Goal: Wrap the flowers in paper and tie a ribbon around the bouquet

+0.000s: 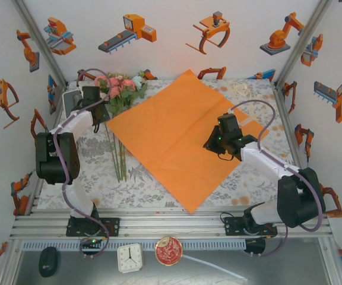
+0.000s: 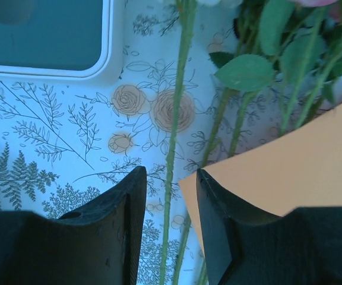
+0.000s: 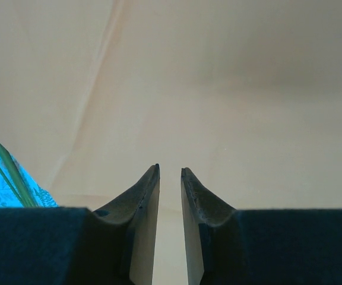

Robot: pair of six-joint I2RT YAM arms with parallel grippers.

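The left gripper should reach the single flower and, to lay it on the paper, grab the flower's bare green stem, which leaves the bloom free.
The orange paper lies flat on the flowered tablecloth, one corner toward me. The flowers lie loose along its left edge, pink and white blooms at the back, long green stems running toward me. My left gripper hangs over the paper's left corner and is open. In the left wrist view one stem runs on the cloth below the gap between its fingers, and the paper corner touches the right finger. My right gripper hovers over the paper's right half, fingers slightly apart, nothing between them. I cannot make out the ribbon.
A white-rimmed flat device lies at the back left beside the blooms. A small pale thing sits on the cloth behind the paper's right edge. A clock, a red disc and a black mouse rest on the near shelf.
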